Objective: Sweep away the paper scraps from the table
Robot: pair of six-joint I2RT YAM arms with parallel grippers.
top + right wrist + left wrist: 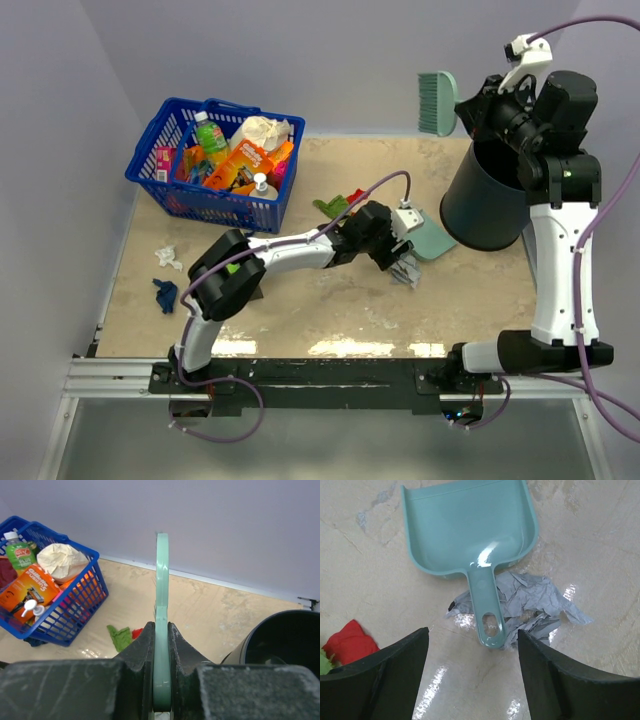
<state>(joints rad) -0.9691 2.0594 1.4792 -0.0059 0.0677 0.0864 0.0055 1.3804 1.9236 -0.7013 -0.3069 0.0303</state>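
My left gripper grabs the teal dustpan point(470, 525) by its handle's end point(490, 627) next, since the pan stays open to receive the swept paper scraps.
The teal dustpan point(470, 525) lies flat on the table point(300, 320), its handle point(487, 605) resting on a whitish-grey paper scrap point(530, 597). My left gripper point(471, 636) is open and empty just short of the handle's end; in the top view it point(398, 258) sits mid-table beside the dustpan point(428, 242). A red scrap point(350, 642) and an olive green scrap point(330, 207) lie to its left. A whitish scrap point(167, 257) and a dark blue scrap point(165, 295) lie at the table's left. My right gripper point(161, 630) is shut on the teal brush point(437, 102), held high.
A blue plastic basket point(150, 150) full of groceries stands at the back left. A black bin point(490, 200) stands upright at the right, under my right arm. My left arm stretches across the table's middle.
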